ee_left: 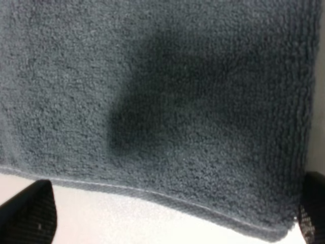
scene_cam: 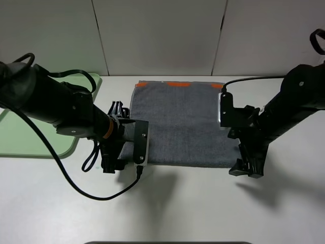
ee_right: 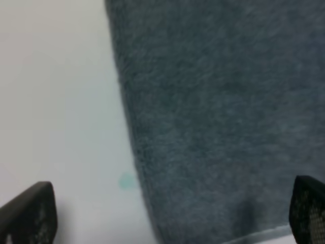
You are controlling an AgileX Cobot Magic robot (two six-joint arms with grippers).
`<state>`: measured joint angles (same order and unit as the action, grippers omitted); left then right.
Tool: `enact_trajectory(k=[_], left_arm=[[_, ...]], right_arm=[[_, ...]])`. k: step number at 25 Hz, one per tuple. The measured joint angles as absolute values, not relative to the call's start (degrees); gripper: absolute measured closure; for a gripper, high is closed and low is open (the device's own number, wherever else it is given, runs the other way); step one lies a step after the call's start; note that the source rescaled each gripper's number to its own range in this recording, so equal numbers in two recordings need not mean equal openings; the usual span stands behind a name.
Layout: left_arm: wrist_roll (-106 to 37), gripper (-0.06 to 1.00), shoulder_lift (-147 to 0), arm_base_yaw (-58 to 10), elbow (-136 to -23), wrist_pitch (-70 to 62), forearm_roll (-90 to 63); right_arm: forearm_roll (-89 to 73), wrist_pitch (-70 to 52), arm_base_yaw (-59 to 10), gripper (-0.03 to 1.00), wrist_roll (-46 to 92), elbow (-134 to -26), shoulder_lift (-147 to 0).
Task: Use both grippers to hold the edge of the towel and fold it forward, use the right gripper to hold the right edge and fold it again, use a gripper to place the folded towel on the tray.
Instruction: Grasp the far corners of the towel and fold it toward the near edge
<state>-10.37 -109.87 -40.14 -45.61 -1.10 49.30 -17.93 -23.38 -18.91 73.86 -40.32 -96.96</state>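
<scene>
My fingers hover above the towel's side edge point(ee_right: 148, 203) and would miss the towel by closing now. My right gripper lowers first, then closes on the towel.
The dark grey towel point(scene_cam: 177, 124) lies flat on the white table, its orange-marked hem point(scene_cam: 177, 84) at the far side. Its plain near edge point(scene_cam: 188, 165) faces the front. My left gripper point(scene_cam: 110, 166) is open at the near left corner. In the left wrist view the plain hem point(ee_left: 152, 195) runs between its spread fingers point(ee_left: 30, 213). My right gripper point(scene_cam: 246, 170) is open at the near right corner. In the right wrist view the towel point(ee_right: 218, 112) and its side edge lie between its fingers point(ee_right: 28, 213). The pale green tray point(scene_cam: 30, 137) sits at the far left, partly hidden by my left arm.
A black cable point(scene_cam: 96, 195) loops from my left arm onto the table in front of the towel. A white panelled wall point(scene_cam: 162, 35) stands behind the table. A dark edge point(scene_cam: 167, 242) shows at the table's front.
</scene>
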Motion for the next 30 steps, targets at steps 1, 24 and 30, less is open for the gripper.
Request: enact_trajectory(k=[1, 24, 30], left_arm=[[-10.4, 0.01, -109.9, -40.1, -45.6, -1.1, 49.3], [-9.1, 0.01, -110.0, -40.1, -45.6, -1.1, 49.3], [-9.0, 0.01, -110.0, -40.1, -45.6, -1.1, 49.3]], right_arm=[[-17.9, -22.7, -18.9, -0.03, 73.9, -40.3, -97.4], [-17.7, -19.6, -18.9, -0.03, 73.6, -40.5, -105.1], [-17.2, -19.8, -18.9, 0.01, 72.5, -40.5, -105.2]])
